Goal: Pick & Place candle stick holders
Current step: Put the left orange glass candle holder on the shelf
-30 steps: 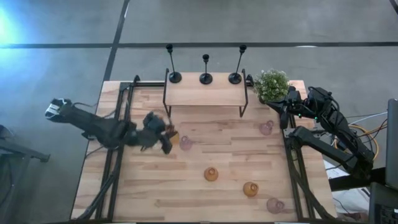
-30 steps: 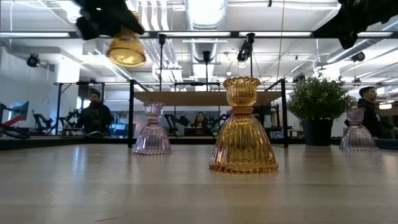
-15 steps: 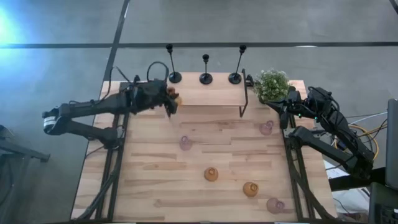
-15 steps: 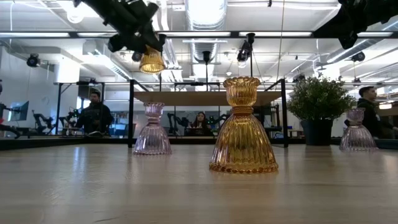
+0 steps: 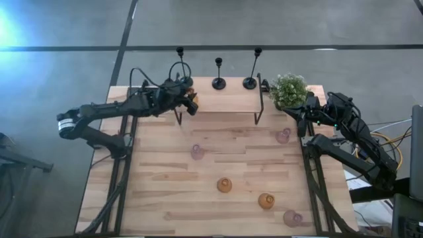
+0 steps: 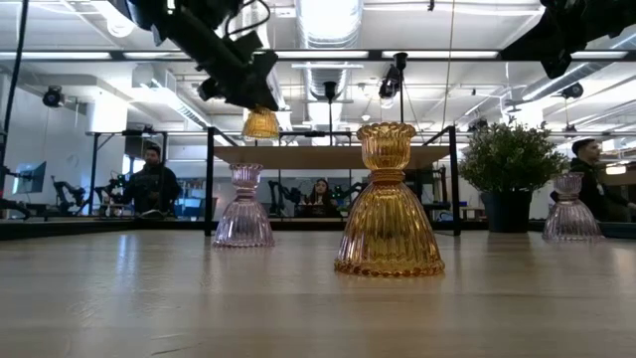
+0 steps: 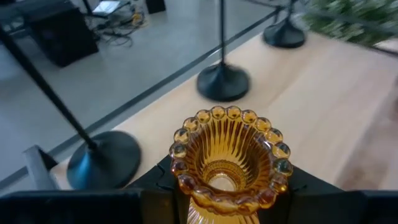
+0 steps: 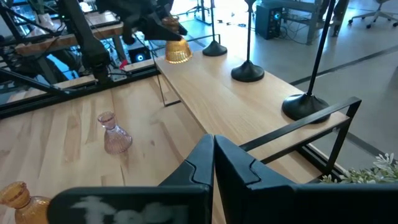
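Observation:
My left gripper needs to move the amber holder about 6 cm toward the leftmost black holder's round base and lower it about 2 cm before it opens to let go. The amber holder (image 7: 230, 165) is still above the wooden shelf top (image 7: 292, 118), short of that base.
My left gripper (image 5: 188, 100) is shut on an amber glass candle holder (image 7: 229, 158) above the left end of the wooden shelf (image 5: 225, 99), close to the leftmost black holder's round base (image 7: 102, 158). The holder also shows in the low view (image 6: 260, 123). The two other black holders (image 5: 219, 82) (image 5: 249, 82) stand on their bases along the shelf's far edge. Pink holders (image 5: 197, 152) (image 5: 283, 136) (image 5: 291, 217) and amber ones (image 5: 225, 185) (image 5: 266, 200) stand on the table. My right gripper (image 8: 214, 155) is shut and empty at the table's right edge. My left gripper pinches the amber holder's narrow neck (image 7: 214, 202), just below the beaded rim, between its two fingers (image 7: 155, 186). The fingers slant down from the table's left side. The holder is about upright, wide base down, lifted clear above the shelf top.
A bushy green plant (image 5: 288, 89) stands at the shelf's right end. The shelf's black legs (image 5: 177, 116) (image 5: 259, 112) reach down to the table. People sit in the room beyond the table (image 6: 151, 184).
My left gripper has carried the amber holder from over the table's left middle toward the far edge and right. It now holds it above the shelf's left end, beside the leftmost black holder, and has stayed shut on it. My right arm has kept still.

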